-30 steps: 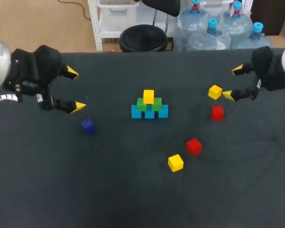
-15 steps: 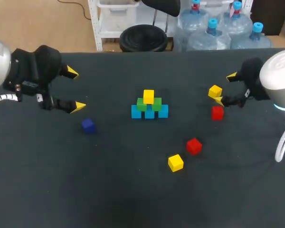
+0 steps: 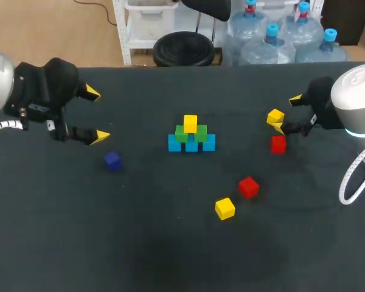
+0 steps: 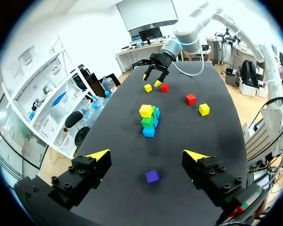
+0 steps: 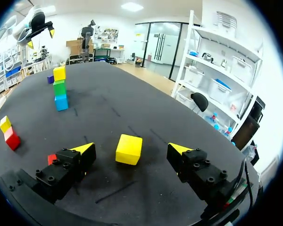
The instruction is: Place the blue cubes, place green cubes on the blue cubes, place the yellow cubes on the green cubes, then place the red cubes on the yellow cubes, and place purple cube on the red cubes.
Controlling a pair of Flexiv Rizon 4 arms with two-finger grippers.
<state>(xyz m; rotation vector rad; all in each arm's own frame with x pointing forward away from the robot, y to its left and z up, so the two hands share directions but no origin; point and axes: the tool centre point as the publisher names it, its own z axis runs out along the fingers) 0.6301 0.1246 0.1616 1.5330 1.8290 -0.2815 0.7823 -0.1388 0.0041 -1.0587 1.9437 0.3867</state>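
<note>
My right gripper needs to grab the loose yellow cube by its two upright sides next, so that the cube's bottom stays free to sit on the uncovered part of the right green cube (image 3: pixel 201 130).
At the table's middle stands a stack (image 3: pixel 191 137): three blue cubes (image 3: pixel 191 145), two green cubes (image 3: pixel 191 134) on them, one yellow cube (image 3: pixel 190 123) on top. My right gripper (image 3: pixel 287 113) is open, its fingers either side of a loose yellow cube (image 3: pixel 275 117) (image 5: pixel 129 149) without touching it. A red cube (image 3: pixel 278 145) (image 5: pixel 52 159) lies beside it. Another red cube (image 3: pixel 248 187) and yellow cube (image 3: pixel 225 208) lie in front. My left gripper (image 3: pixel 96 115) (image 4: pixel 147 155) hangs open at the left, with a purple cube (image 3: pixel 113 160) (image 4: pixel 152 176) ahead of it on the table.
The black table (image 3: pixel 140 231) has wide bare room along its front and left. In the left wrist view the stack (image 4: pixel 148 121) shows ahead, with my right arm (image 4: pixel 179 40) beyond it.
My right arm swung in and lowered its open gripper around the loose yellow cube. My left arm stayed still.
</note>
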